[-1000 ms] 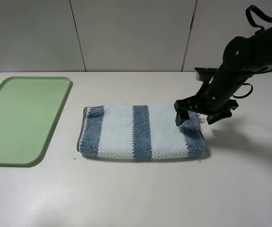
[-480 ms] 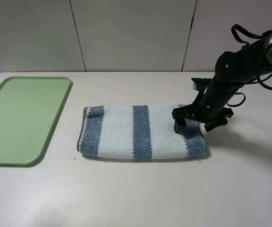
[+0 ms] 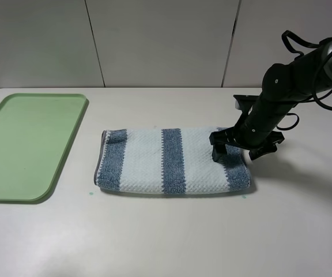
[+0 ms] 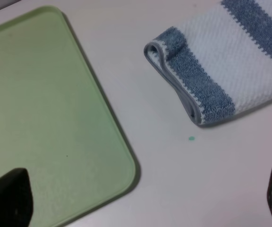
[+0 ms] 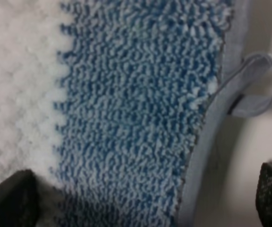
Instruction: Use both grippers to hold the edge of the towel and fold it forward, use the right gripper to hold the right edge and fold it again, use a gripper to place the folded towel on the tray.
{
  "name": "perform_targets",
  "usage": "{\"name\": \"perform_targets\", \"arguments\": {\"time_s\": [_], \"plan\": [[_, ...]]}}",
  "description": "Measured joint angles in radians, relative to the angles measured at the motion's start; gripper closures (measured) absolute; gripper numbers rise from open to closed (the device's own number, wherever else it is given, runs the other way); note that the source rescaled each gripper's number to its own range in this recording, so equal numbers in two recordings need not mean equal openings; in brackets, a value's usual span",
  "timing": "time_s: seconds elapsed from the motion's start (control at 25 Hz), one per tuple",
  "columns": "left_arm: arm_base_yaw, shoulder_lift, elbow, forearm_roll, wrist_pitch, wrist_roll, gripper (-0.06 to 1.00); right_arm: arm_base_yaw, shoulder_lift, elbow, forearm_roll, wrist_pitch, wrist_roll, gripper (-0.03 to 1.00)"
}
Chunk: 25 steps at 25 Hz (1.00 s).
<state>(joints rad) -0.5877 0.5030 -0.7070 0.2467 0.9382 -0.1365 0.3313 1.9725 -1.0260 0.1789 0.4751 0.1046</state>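
Observation:
My lowered right fingers straddle the grey hem (image 5: 204,132) beside the towel's blue end stripe and should close.
The striped towel (image 3: 172,158) lies folded lengthwise in the middle of the table. My right gripper (image 3: 235,151) is down at the towel's right end, open, one fingertip (image 3: 218,154) on the cloth and the other beyond the edge. In the right wrist view the right gripper (image 5: 140,203) straddles the blue end stripe (image 5: 126,94), the grey hem (image 5: 207,127) and the small loop (image 5: 268,80). My left gripper (image 4: 143,203) is open and empty, high above the table between the tray (image 4: 41,104) and the towel's left end (image 4: 197,71). The left arm is out of the exterior view.
The pale green tray (image 3: 27,144) lies at the table's left edge, empty, a short gap from the towel. A small green speck (image 4: 191,138) lies on the table by the towel's left front corner. A panelled wall stands behind the table.
My right gripper has come down and slightly left onto the towel's right end. In the last half second it has hardly moved. The towel has not shifted.

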Motion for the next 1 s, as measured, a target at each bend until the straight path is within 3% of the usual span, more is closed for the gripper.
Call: {"name": "perform_targets", "arguments": {"time_s": [0.12, 0.36, 0.76, 1.0], "plan": [[0.0, 0.0, 0.0, 0.0, 0.0, 0.0, -0.05, 0.0, 0.0, 0.0, 0.002, 0.0, 0.0, -0.01], [0.0, 0.0, 0.0, 0.0, 0.0, 0.0, -0.06, 0.0, 0.0, 0.0, 0.015, 0.0, 0.059, 0.21], [0.0, 0.0, 0.0, 0.0, 0.0, 0.0, -0.06, 0.0, 0.0, 0.0, 0.021, 0.004, 0.126, 0.94], [0.0, 0.0, 0.0, 0.0, 0.0, 0.0, -0.06, 0.0, 0.0, 0.0, 0.011, 0.021, 0.125, 0.95]]}}
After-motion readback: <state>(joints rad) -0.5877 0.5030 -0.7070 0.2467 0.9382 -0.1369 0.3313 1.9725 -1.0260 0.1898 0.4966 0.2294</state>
